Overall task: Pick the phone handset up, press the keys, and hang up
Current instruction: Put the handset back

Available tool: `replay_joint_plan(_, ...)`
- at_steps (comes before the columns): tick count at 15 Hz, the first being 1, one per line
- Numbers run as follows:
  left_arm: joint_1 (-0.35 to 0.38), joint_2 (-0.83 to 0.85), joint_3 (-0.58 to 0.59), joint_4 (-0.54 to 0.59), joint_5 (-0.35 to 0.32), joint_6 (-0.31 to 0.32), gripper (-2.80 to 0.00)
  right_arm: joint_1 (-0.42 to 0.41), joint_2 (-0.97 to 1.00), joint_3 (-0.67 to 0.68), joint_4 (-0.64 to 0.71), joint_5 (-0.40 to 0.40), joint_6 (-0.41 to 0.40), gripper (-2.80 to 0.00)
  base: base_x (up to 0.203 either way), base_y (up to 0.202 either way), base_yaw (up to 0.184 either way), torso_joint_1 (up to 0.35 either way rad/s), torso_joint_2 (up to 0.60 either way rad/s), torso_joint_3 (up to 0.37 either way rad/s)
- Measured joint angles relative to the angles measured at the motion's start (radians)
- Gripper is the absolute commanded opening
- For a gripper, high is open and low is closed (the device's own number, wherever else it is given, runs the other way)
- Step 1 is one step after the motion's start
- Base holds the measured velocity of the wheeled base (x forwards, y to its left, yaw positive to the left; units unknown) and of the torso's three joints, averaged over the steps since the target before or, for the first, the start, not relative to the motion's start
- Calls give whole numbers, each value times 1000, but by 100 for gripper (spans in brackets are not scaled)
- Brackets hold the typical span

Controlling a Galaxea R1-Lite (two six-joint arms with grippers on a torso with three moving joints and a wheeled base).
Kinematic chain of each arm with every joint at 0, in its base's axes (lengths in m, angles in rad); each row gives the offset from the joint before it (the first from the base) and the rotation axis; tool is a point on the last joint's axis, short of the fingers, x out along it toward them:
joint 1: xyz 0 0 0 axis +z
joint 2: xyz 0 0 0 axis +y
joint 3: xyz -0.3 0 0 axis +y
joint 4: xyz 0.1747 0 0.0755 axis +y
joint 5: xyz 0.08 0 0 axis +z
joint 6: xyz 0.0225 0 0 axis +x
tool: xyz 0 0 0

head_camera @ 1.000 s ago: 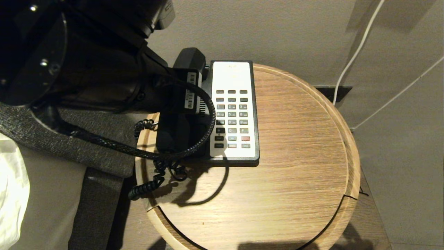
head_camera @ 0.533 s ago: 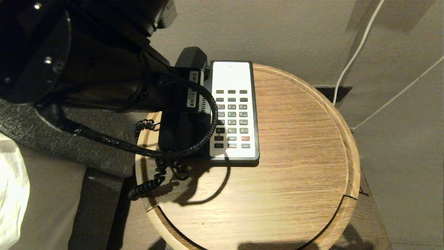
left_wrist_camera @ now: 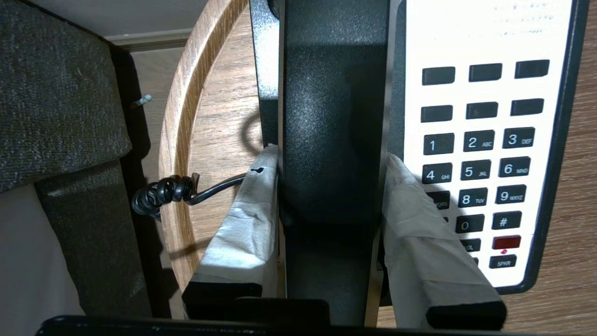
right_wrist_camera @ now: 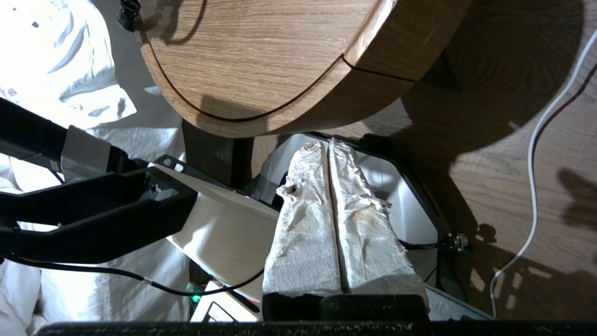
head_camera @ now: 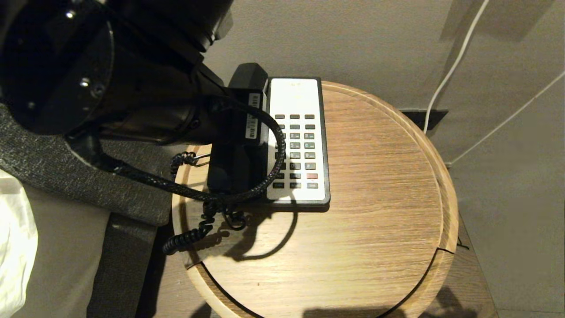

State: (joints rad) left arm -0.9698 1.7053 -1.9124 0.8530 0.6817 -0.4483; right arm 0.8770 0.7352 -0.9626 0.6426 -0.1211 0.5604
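Note:
The black handset lies lengthwise on the phone base beside the keypad and would stay there, so my left gripper should release it now.
The black phone handset runs lengthwise over the left side of the phone base, beside the white keypad. My left gripper is shut on the handset's middle, one paper-wrapped finger on each flank. In the head view my left arm covers the grip; only the handset's far end and near end show. Its coiled cord hangs over the table's left edge. My right gripper is shut and empty, low beside the table.
The phone stands at the back left of a round wooden table with a raised rim. A grey upholstered edge and white bedding lie to the left. White cables run down the wall at the right.
My left arm has shifted a little to the right with the handset in its grip, and its sleeved cable now crosses the keypad's left column. The right arm has stayed put.

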Motion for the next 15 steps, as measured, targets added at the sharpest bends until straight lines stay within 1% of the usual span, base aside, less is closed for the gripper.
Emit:
replay_joint_plan(8,-1,13,6,-4,7,-5,-280,0,-5,5,-2,1,1,-280,0,0,0,0,0,0)
replay_joint_plan(9,-1,15,6,-5,7,-6,0,0,-5,5,-2,1,1,-280,0,0,0,0,0,0)
replay_joint_plan(15,-14,22,0,-5,3,-10,0,0,-5,7,0,0,1,-280,0,0,0,0,0,0)
